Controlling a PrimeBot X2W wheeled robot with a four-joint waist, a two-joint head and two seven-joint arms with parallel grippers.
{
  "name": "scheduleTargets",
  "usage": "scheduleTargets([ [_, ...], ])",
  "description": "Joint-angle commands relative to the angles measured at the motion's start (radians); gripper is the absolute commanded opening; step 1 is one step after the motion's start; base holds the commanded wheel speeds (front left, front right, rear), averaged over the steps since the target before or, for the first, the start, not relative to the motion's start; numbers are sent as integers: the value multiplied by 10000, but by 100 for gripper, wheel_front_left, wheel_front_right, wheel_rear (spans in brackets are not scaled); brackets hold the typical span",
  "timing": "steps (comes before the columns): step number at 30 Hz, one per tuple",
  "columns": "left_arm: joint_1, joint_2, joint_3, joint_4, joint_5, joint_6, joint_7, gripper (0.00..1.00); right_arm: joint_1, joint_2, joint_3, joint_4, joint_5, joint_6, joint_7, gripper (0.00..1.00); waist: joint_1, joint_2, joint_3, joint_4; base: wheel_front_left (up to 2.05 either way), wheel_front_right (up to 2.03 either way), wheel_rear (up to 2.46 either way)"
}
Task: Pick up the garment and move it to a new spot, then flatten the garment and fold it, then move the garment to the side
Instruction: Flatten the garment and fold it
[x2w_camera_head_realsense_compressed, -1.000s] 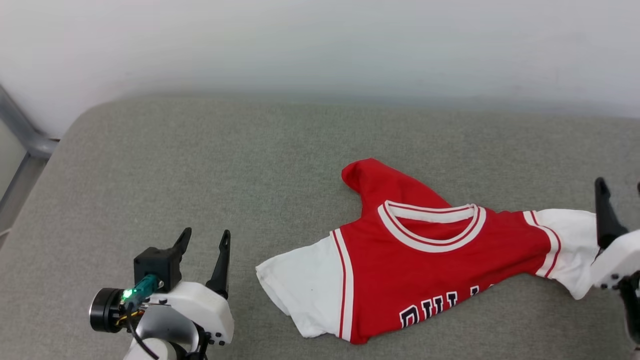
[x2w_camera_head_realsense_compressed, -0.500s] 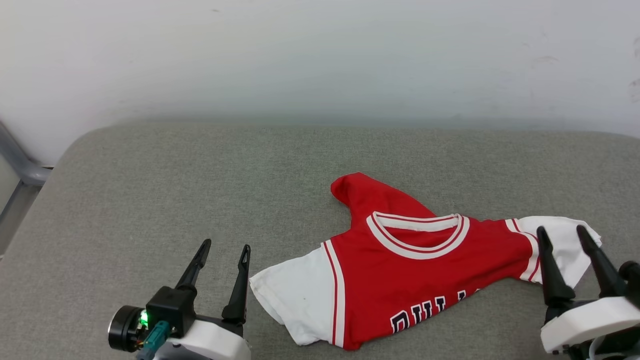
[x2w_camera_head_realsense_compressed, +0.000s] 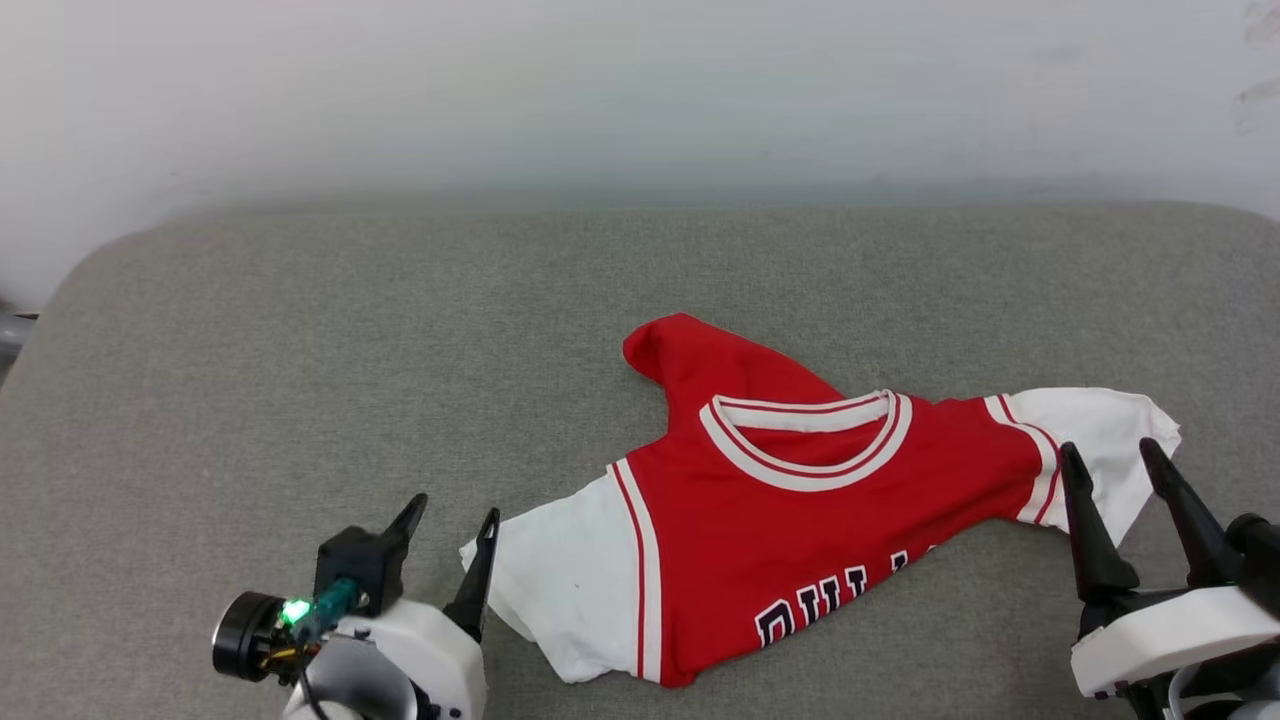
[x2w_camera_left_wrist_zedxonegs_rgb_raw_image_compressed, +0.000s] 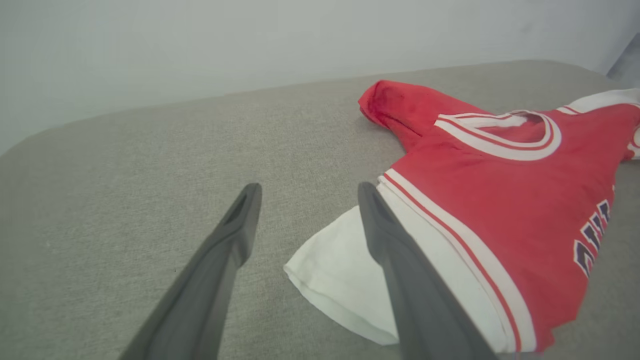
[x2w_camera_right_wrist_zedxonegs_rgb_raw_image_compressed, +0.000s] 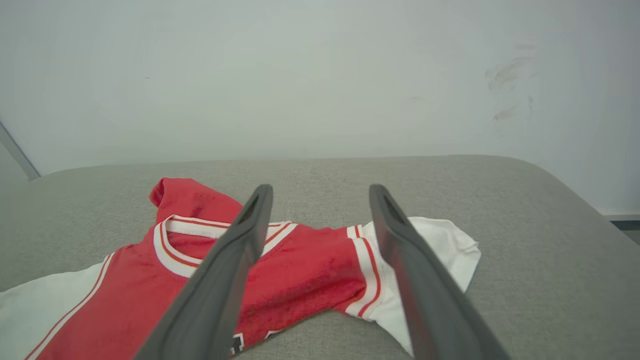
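Note:
My left gripper grabs the loose edge of its white sleeve next, since the jersey (x2w_camera_head_realsense_compressed: 768, 528) lies slack.
The garment (x2w_camera_head_realsense_compressed: 800, 520), a red jersey T-shirt with white sleeves and a striped collar, lies rumpled on the grey cushioned surface (x2w_camera_head_realsense_compressed: 300, 330), front up, a red fold poking out behind the collar. My left gripper (x2w_camera_head_realsense_compressed: 452, 512) stands open at the lower left, its right finger close beside the near white sleeve (x2w_camera_left_wrist_zedxonegs_rgb_raw_image_compressed: 345, 270). My right gripper (x2w_camera_head_realsense_compressed: 1108, 452) is open at the lower right, fingers in front of the far white sleeve (x2w_camera_right_wrist_zedxonegs_rgb_raw_image_compressed: 445, 250), above the cloth. Nothing sits between either pair of fingers. The garment (x2w_camera_right_wrist_zedxonegs_rgb_raw_image_compressed: 300, 270) shows part of its black lettering.
A pale wall (x2w_camera_head_realsense_compressed: 640, 90) rises behind the cushion's far edge. The cushion rounds off at its left corner (x2w_camera_head_realsense_compressed: 90, 270), where a grey metal frame piece (x2w_camera_head_realsense_compressed: 12, 330) shows. Bare grey fabric stretches left of and behind the garment.
The head camera has shifted, so the whole scene sits further left. The right gripper came further into view and stands before the far sleeve. The left gripper stands closer to the near sleeve.

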Motion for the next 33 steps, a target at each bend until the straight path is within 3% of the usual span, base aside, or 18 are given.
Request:
scheduleTargets([
  [1,-312,138,5,-64,-90,-41,696,100,-197,49,-47,-59,-78,-11,20,100,1,-1,308,-216,0,0,0],
  [5,-595,588,-101,-342,-99,87,3048,100,-258,48,-51,-10,-117,-11,26,100,1,-1,694,-422,0,0,0],
  [9,-729,963,-107,-553,-9,170,4371,100,-418,131,61,-11,-135,-11,-43,100,1,-1,1042,-652,0,0,0],
  [19,-832,1151,-46,-578,-366,186,5347,100,-671,153,-162,69,-343,-11,-38,100,1,-1,1708,-935,0,0,0],
  [26,-717,1192,-224,121,-403,155,5796,100,-821,66,-40,31,-162,-11,-68,100,1,-1,2020,-968,0,0,0],
  [27,-677,1198,-259,230,-440,141,5865,78,-832,49,-37,44,-163,-11,-59,100,1,-1,2038,-959,0,0,0],
  [28,-677,1198,-259,230,-440,141,5865,78,-832,49,-37,44,-163,-11,-59,100,1,-1,2038,-959,0,0,0],
  [30,-636,1231,-287,402,-484,107,5890,0,-848,34,-49,61,-176,-11,-64,100,1,-1,2053,-932,0,0,0],
  [33,-659,1136,-214,456,-583,169,5635,0,-892,-12,-104,106,-274,-11,-24,100,1,-1,1960,-862,0,0,0],
])
